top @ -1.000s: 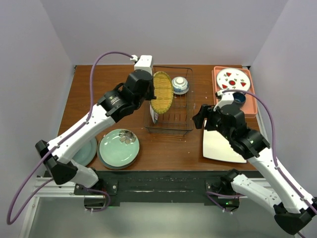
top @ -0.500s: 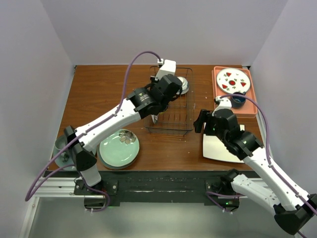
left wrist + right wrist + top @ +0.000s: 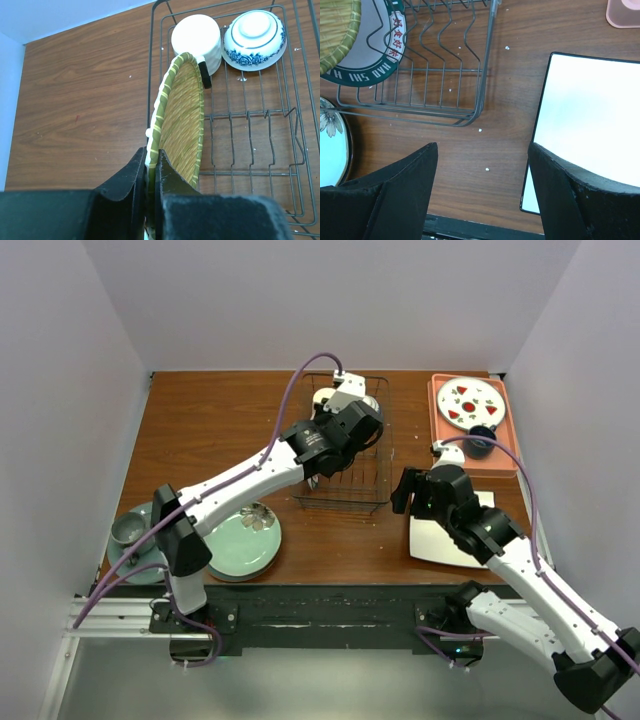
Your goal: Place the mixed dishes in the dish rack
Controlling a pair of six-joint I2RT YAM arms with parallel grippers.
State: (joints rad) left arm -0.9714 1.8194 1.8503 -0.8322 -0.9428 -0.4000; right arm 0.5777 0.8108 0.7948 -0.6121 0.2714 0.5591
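Observation:
I should lower the straw-woven plate with my left gripper before I let go of it. The plate's lower edge is above the rack's wires, so the plate would fall short of standing if I opened now.
My left gripper (image 3: 151, 152) is shut on the rim of a straw-woven, green-edged plate (image 3: 182, 120), held on edge over the left part of the dish rack (image 3: 250, 116). In the top view the gripper (image 3: 345, 430) hides this plate. A cream mug (image 3: 197, 42) and a small blue-white bowl (image 3: 255, 32) sit upside down at the rack's far end. A white plate with a dark patterned rim (image 3: 375, 45) stands in the rack (image 3: 487, 65). My right gripper (image 3: 482, 150) is open and empty over bare table, beside the white square plate (image 3: 592, 125).
The pale green flower plate (image 3: 240, 538) lies at the front left, with a darker rim under it. A grey-green plate with a small grey cup (image 3: 130, 533) is further left. A pink tray (image 3: 500, 455) at the back right holds a red-marked white plate (image 3: 470, 403) and a dark blue cup (image 3: 483, 437).
My left arm has swung right from the rack's left side to over the rack, carrying the woven plate. My right gripper has shifted slightly down and toward the front.

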